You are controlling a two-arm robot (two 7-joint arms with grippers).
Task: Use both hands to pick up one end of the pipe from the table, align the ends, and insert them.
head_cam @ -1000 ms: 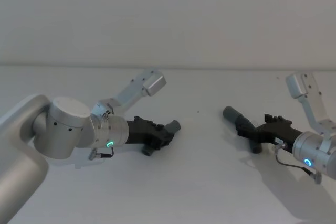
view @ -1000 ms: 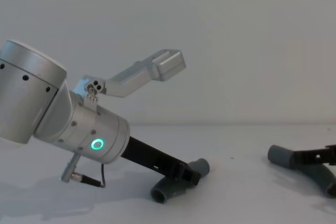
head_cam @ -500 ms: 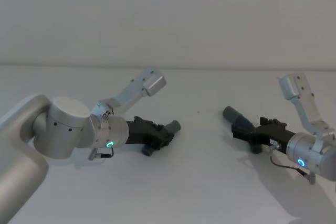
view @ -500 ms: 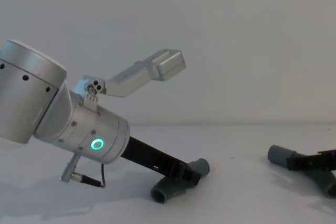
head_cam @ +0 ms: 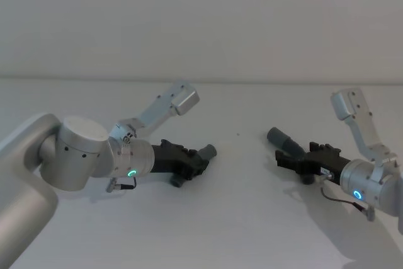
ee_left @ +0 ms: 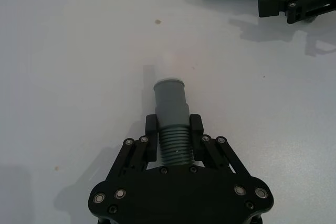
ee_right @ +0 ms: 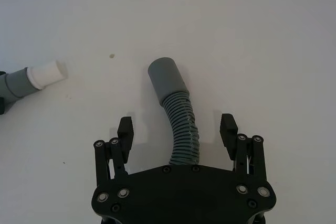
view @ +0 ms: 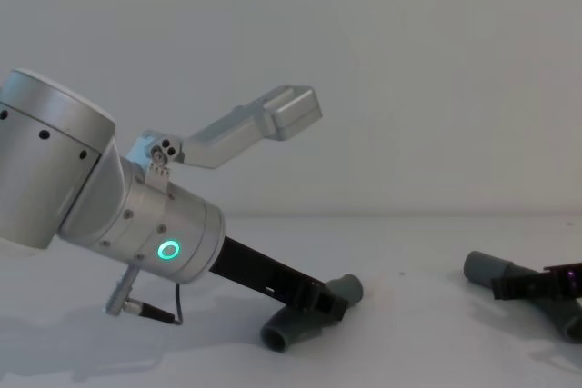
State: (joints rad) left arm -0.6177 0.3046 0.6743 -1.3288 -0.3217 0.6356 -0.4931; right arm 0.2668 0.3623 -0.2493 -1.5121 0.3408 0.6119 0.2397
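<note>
My right gripper needs to reach the pipe piece and grab its ribbed part point(view: 558, 313), leaving the pipe piece's cuff point(view: 485, 267) free to take the white tip.
Two dark-grey pipe pieces lie on the white table point(head_cam: 239, 218). My left gripper point(head_cam: 195, 165) point(ee_left: 174, 129) point(view: 323, 302) is shut on the ribbed middle of the left pipe piece point(head_cam: 208, 151) point(ee_left: 170, 100) point(view: 350, 288), whose smooth cuff sticks out past the fingertips. The right pipe piece point(head_cam: 277, 137) point(ee_right: 181, 124) point(view: 486, 268) rests on the table, its cuff end pointing toward the left piece. My right gripper point(head_cam: 291, 159) point(ee_right: 177, 129) point(view: 511, 288) is open, low over the table, one finger on each side of the ribbed part without touching it. The left piece's white tip point(ee_right: 48, 74) shows far off.
The two pipe pieces lie apart, with bare white table between them and in front of both arms. A small dark speck point(head_cam: 237, 134) marks the table between the pieces. A plain wall closes the far side.
My right arm has moved down toward the table, so the open fingers now straddle the ribbed part. The left arm and its pipe piece have not moved.
</note>
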